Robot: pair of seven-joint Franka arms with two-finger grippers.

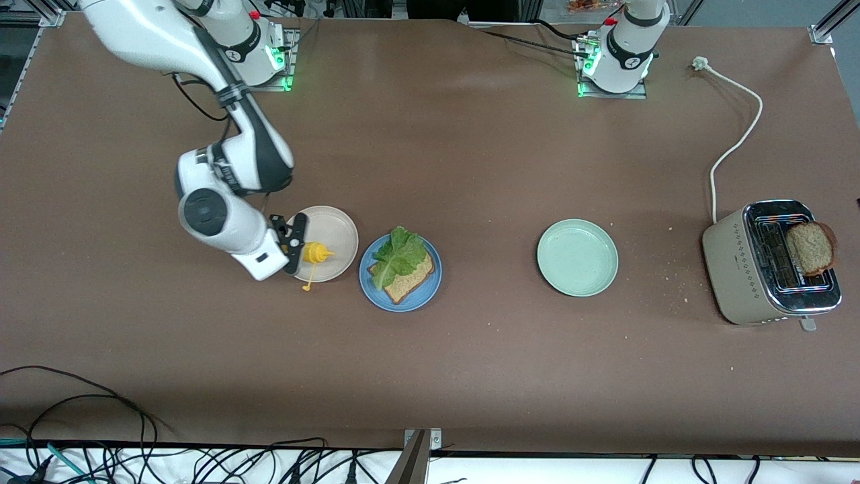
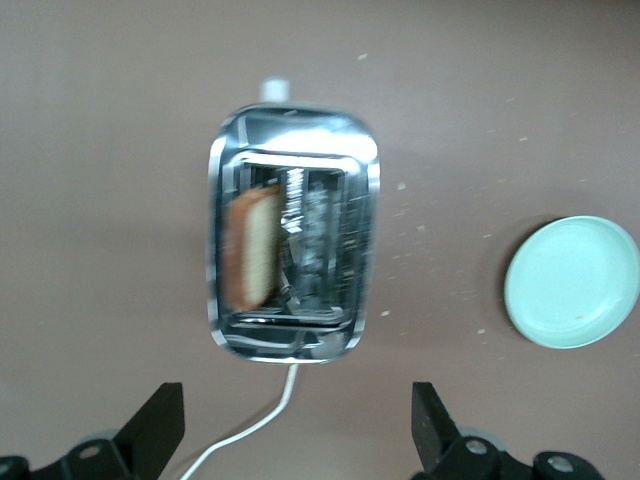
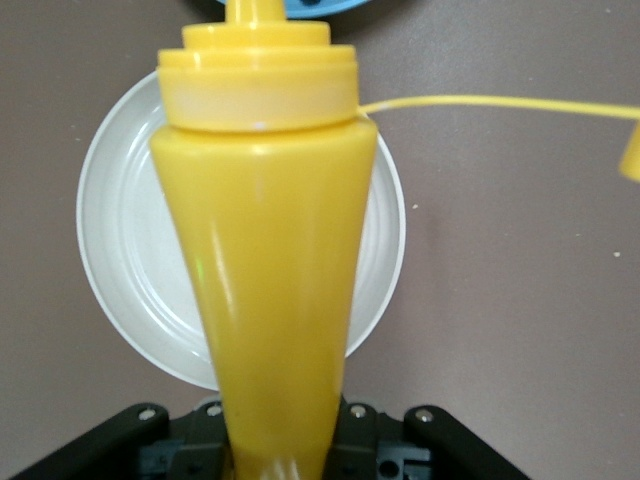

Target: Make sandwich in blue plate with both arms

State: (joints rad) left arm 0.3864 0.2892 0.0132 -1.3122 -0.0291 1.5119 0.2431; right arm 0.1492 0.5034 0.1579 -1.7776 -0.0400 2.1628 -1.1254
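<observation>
I should next grab the toast slice with my left gripper by its crust edge (image 1: 827, 242), which stands out of the toaster, to top the lettuce on the blue plate (image 1: 376, 292).
The blue plate (image 1: 376, 292) holds one slice of brown toast (image 1: 413, 281) with a green lettuce leaf (image 1: 400, 254) on top. A second toast slice (image 1: 811, 247) stands in the toaster (image 1: 739, 269) at the left arm's end of the table. My right gripper (image 1: 293, 242) is shut on a yellow squeeze bottle (image 1: 314, 253) over the beige plate (image 1: 336, 232). The bottle (image 3: 265, 260) points its nozzle toward the blue plate. My left gripper (image 2: 295, 440) is open and empty above the toaster (image 2: 345, 250) and its toast (image 2: 250, 250). It is out of the front view.
A pale mint-green plate (image 1: 576, 257) lies between the blue plate and the toaster. It also shows in the left wrist view (image 2: 573, 282). The toaster's white cable (image 1: 736, 144) runs toward the left arm's base. Crumbs lie near the toaster. The bottle's cap (image 1: 308, 286) hangs on its tether.
</observation>
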